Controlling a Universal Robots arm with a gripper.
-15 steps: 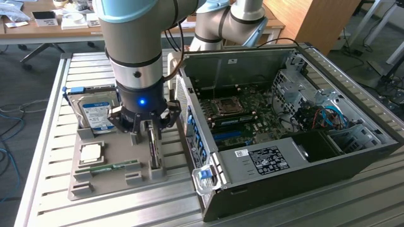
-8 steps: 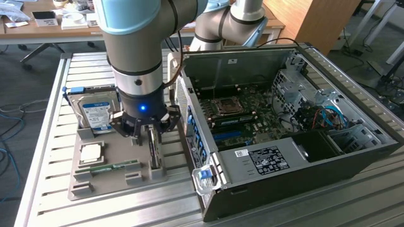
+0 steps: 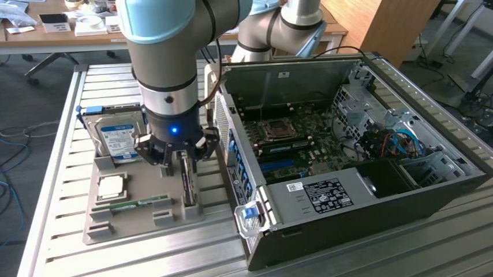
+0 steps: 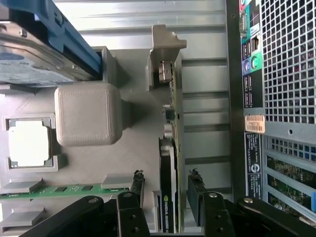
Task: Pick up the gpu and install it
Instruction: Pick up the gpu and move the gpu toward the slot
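Both sides of the GPU are flat at its black cooler section [image 4: 169, 197] and the silver bracket [image 4: 165, 45] bends out wide, so the robot's gripper should next grab the GPU across that section.
The gpu [image 3: 187, 186] stands on its edge in a slot of the grey holder tray [image 3: 131, 226], next to the open computer case [image 3: 347, 167]. My gripper [image 3: 179, 164] is lowered right over it. In the wrist view the gpu [image 4: 169, 197] shows as a thin black and green card with its silver bracket at the far end. My gripper [image 4: 166, 180] is open and straddles the card, with one of the black fingers [image 4: 136, 190] on each side. A small gap shows between each finger and the card.
The tray also holds a hard drive [image 3: 119, 135] with a blue-white label, a processor chip [image 3: 110, 186] and a green memory stick [image 3: 138, 203]. The case lies on its side with the motherboard [image 3: 301, 133] exposed. Its rear panel [image 4: 281, 74] is close beside the gpu.
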